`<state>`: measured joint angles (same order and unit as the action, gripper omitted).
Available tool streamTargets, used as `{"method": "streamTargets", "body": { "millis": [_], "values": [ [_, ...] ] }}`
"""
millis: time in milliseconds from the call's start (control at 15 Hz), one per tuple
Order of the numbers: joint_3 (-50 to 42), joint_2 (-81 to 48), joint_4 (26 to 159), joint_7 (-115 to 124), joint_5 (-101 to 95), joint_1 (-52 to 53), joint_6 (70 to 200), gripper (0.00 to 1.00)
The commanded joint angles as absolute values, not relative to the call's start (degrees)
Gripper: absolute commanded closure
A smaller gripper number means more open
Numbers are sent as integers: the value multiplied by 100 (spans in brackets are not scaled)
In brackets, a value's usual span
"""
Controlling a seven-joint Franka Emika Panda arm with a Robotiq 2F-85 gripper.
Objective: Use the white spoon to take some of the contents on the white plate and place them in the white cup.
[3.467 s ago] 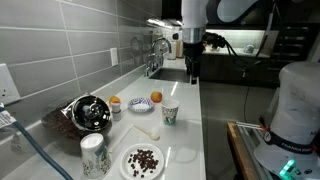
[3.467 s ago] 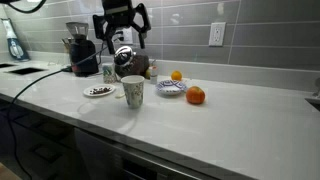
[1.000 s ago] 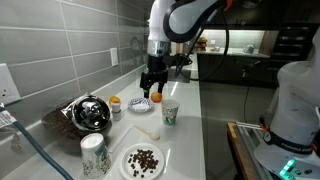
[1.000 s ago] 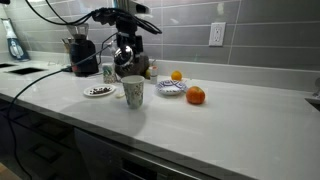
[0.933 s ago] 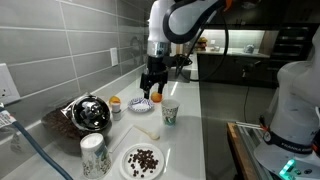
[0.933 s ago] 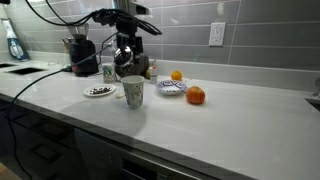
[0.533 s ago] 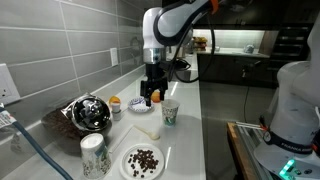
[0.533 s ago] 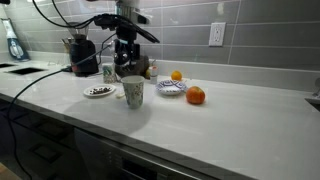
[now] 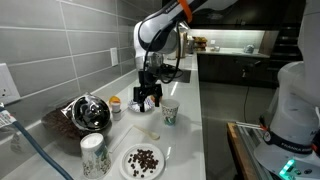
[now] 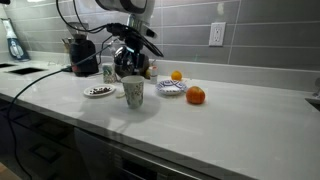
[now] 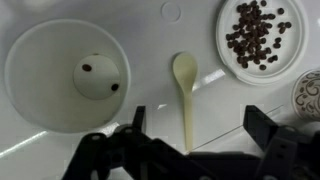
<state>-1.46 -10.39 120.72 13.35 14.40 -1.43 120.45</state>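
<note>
The white spoon [image 11: 185, 92] needs its bowl free to scoop the plate's contents into the white cup. My gripper should grab the spoon by its handle next, with my fingers across the handle.
The white spoon [image 11: 185, 92] lies on the counter with its bowl toward the white plate [image 11: 228, 52]; it also shows in an exterior view [image 9: 147, 131]. The plate carries a heap of dark brown pieces [image 11: 255, 36] and shows in both exterior views [image 9: 127, 165] [image 10: 98, 94]. The white cup [image 11: 45, 85] stands upright beside the spoon, with two dark specks on its bottom, and shows in both exterior views [image 9: 170, 114] [image 10: 133, 93]. My gripper [image 11: 200, 140] [image 9: 148, 100] is open and empty, hovering above the spoon's handle, which runs between the fingers.
A taller speckled cup [image 9: 93, 155] [image 11: 308, 92] stands beside the bean plate. A smaller plate [image 10: 171, 88], two orange fruits [image 10: 195, 95] [image 10: 176, 75] and a jar of dark beans [image 9: 90, 112] sit near the wall. The counter edge runs close to the white cup.
The arm has come from the far end of the counter toward the spoon and lowered; the gripper stays open.
</note>
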Motion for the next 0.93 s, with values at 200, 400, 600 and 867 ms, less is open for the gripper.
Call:
{"method": "streamTargets", "body": {
  "millis": [200,400,600,867],
  "values": [
    [-104,-2033,11177,951,1734,-272,11614,0],
    [-93,-2336,10887,979,1639,-241,11405,0],
    [-79,-2568,10651,1042,1569,-203,11201,3],
    [-84,-2781,10447,1135,1505,-142,11053,26]
  ]
}}
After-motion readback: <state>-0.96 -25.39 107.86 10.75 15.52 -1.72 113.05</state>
